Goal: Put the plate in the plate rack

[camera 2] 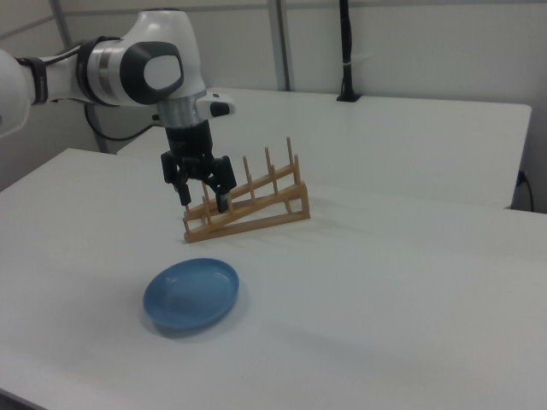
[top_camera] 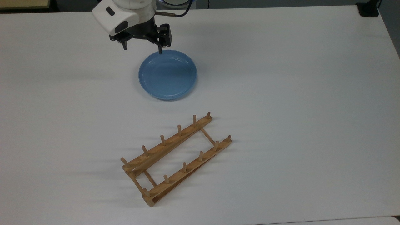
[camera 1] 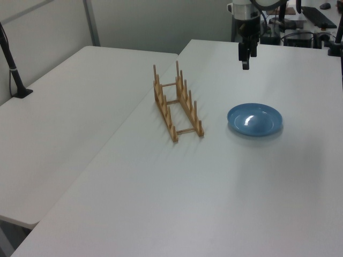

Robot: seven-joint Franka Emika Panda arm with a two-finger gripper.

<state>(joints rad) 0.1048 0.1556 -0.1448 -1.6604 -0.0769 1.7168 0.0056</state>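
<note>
My gripper grabs the light-blue plate by its rim [camera 1: 255,105] next. Then the plate goes upright between the pegs of the wooden plate rack [camera 1: 177,104].
The light-blue plate [top_camera: 167,75] [camera 1: 254,119] [camera 2: 191,295] lies flat on the white table, with nothing on it. The wooden plate rack [top_camera: 176,156] [camera 1: 177,104] [camera 2: 248,205] stands apart from it, nearer the top view's bottom edge, with upright pegs on both rails and nothing in it. My gripper [top_camera: 142,47] [camera 1: 245,61] [camera 2: 203,202] hangs open in the air, pointing down, well above the table. In the top view one of its fingertips [top_camera: 160,50] overlaps the plate's upper rim. It holds nothing.
A black clamp [top_camera: 368,9] sits at the table's corner in the top view's upper right. A black post [camera 1: 13,69] stands on a second white table [camera 1: 64,123] on the left view's left. Cables and equipment [camera 1: 300,32] lie behind the arm.
</note>
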